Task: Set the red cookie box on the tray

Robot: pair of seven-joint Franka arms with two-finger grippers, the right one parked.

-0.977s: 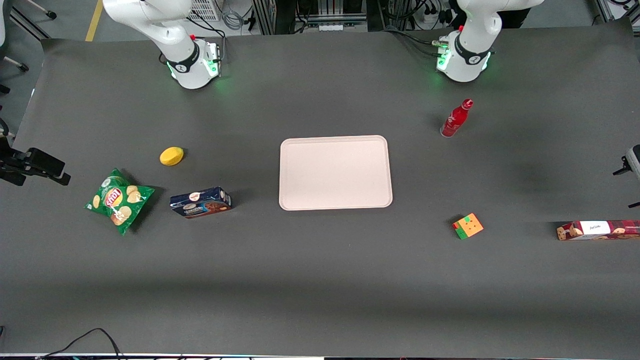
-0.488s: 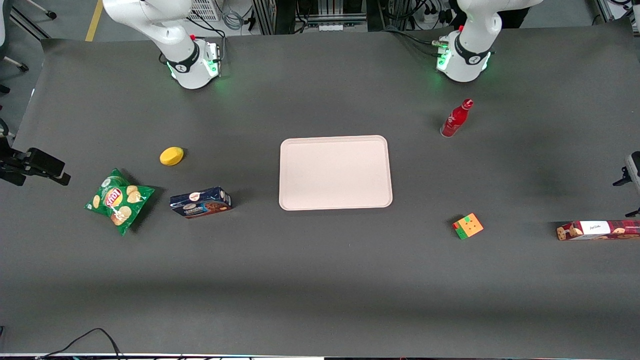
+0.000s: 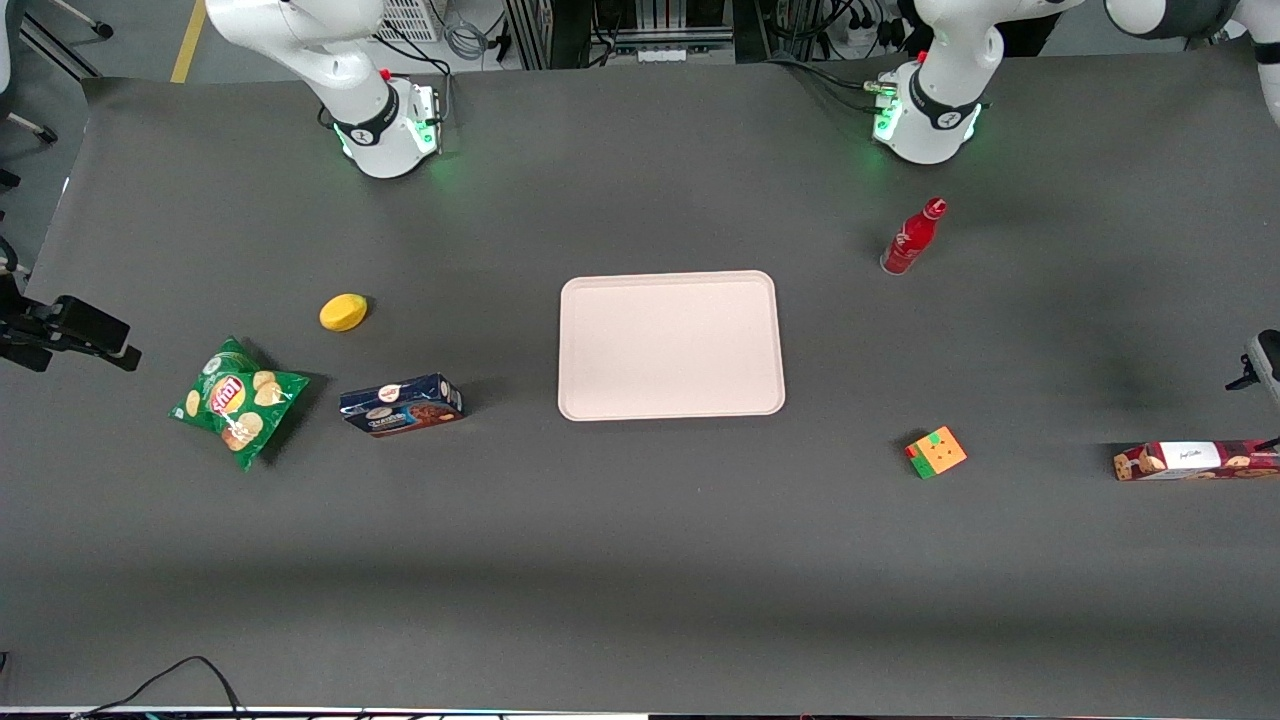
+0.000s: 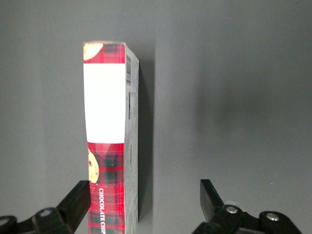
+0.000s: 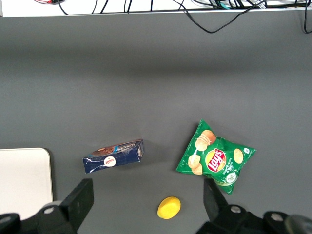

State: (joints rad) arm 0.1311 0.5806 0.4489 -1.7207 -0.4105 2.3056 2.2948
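Next, my left gripper needs to grab the red cookie box by its lettered tartan end (image 3: 1245,461) to set it on the tray (image 3: 670,345).
The red cookie box (image 3: 1195,460) lies flat on the table at the working arm's end, nearer the front camera than the tray (image 3: 670,345) and far from it sideways. My left gripper (image 3: 1262,362) shows only partly at the frame's edge, just above the box. In the left wrist view the gripper (image 4: 145,195) is open and empty, hovering over the box (image 4: 109,146). The box's end sits between the two fingers, close to one finger (image 4: 78,197) and well apart from the other. The tray holds nothing.
A colourful cube (image 3: 936,452) lies between the box and the tray. A red bottle (image 3: 912,238) stands near the working arm's base. A dark-blue cookie box (image 3: 401,404), a green chips bag (image 3: 236,400) and a yellow lemon (image 3: 343,312) lie toward the parked arm's end.
My left gripper has moved closer to the red cookie box, nearer the front camera. The box and the other objects have not moved.
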